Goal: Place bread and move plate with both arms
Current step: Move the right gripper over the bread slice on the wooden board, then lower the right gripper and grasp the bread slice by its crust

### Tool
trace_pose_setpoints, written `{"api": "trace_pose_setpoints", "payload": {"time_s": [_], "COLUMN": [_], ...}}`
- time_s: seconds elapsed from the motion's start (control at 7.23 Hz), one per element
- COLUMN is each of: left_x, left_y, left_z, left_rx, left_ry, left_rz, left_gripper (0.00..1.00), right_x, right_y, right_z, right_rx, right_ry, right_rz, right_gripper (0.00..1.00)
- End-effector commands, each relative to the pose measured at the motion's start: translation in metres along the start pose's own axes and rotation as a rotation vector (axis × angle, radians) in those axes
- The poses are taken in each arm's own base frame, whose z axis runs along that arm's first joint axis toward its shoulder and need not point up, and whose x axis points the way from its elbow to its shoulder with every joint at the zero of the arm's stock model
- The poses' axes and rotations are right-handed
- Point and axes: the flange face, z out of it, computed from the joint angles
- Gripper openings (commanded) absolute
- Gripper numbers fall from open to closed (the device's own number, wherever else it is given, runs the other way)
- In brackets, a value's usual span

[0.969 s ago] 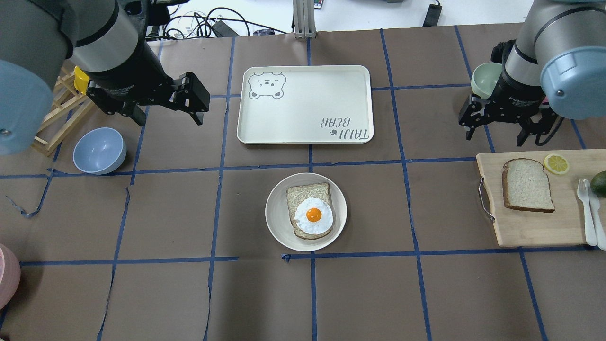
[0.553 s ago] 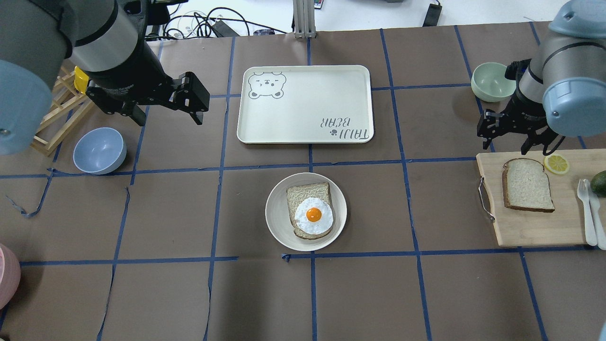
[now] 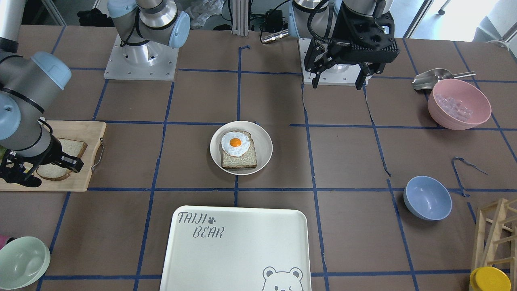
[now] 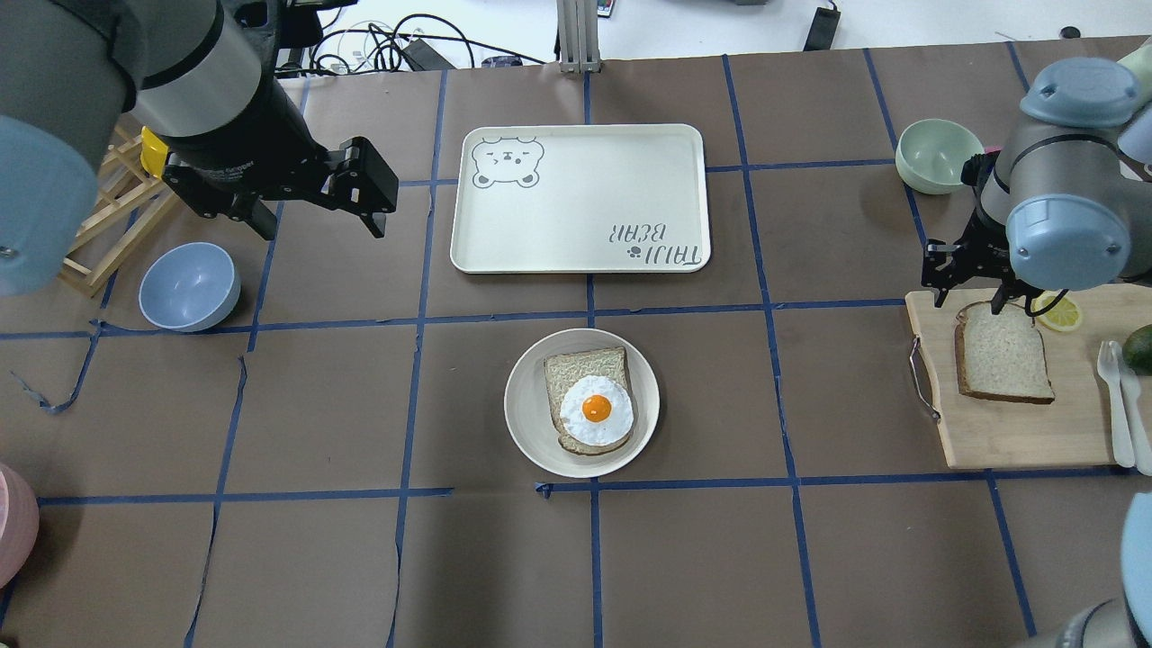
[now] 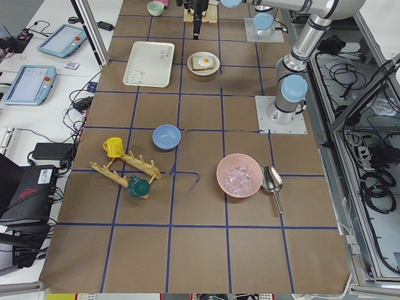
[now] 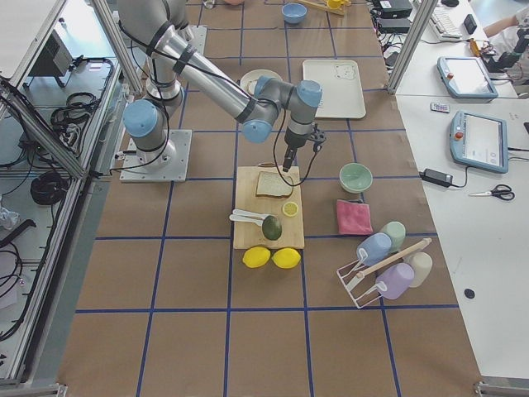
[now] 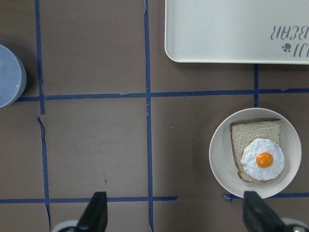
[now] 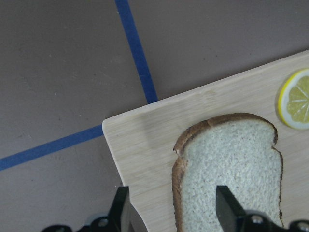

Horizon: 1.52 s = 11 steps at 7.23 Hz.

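I need to place the bread on the plate (image 3: 217,152), so my right gripper should next take hold of the bread by its side crust (image 3: 70,142), near the rounded top.
The bread (image 4: 1003,353), a pale slice with brown crust, lies flat on a wooden cutting board (image 4: 1017,432) at the right. My right gripper (image 4: 970,292) is open and hovers over the slice's rounded far end. The right wrist view shows the bread (image 8: 231,169), with one of the two fingers (image 8: 224,208) over it. The round cream plate (image 4: 522,405) sits mid-table and holds a darker slice with a fried egg. My left gripper (image 4: 320,225) is open and empty, high above the table left of the tray. The plate (image 7: 219,154) shows in its wrist view.
The white TAIJI BEAR tray (image 4: 580,198) lies beyond the plate. A green bowl (image 4: 938,155) stands behind my right gripper. A lemon slice (image 4: 1060,313), cutlery (image 4: 1120,405) and an avocado (image 4: 1141,346) share the board. A blue bowl (image 4: 189,286) and wooden rack (image 4: 117,207) are at left.
My right arm has moved toward the cutting board and lowered, so its open gripper now hangs over the bread's far end. The left arm has not moved.
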Motion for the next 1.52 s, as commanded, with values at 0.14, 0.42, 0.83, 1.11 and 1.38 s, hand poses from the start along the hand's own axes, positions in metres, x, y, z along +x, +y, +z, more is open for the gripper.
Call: {"api": "trace_pose_setpoints", "payload": {"time_s": [0.14,0.42,0.83,1.11,1.38], "left_x": [0.000,0.000,0.000,0.000,0.000], "left_y": [0.000,0.000,0.000,0.000,0.000], "left_z": [0.001,0.002,0.002,0.002,0.002], "left_rx": [-0.003,-0.003,-0.003,-0.003,-0.001], "left_ry": [0.000,0.000,0.000,0.000,0.000], "left_rz": [0.000,0.000,0.000,0.000,0.000], "left_gripper": [1.00,1.00,1.00,1.00,1.00], "right_x": [0.019,0.017,0.016,0.015,0.017], "right_y": [-0.011,-0.015,-0.015,-0.015,-0.018], "right_z": [0.027,0.039,0.043,0.044,0.041], "right_rx": [-0.035,-0.043,-0.050,-0.051,-0.047], "right_ry": [0.000,-0.001,-0.003,-0.011,-0.010], "right_rz": [0.034,0.037,0.036,0.030,0.040], "right_gripper": [0.66,0.66,0.44,0.07,0.00]}}
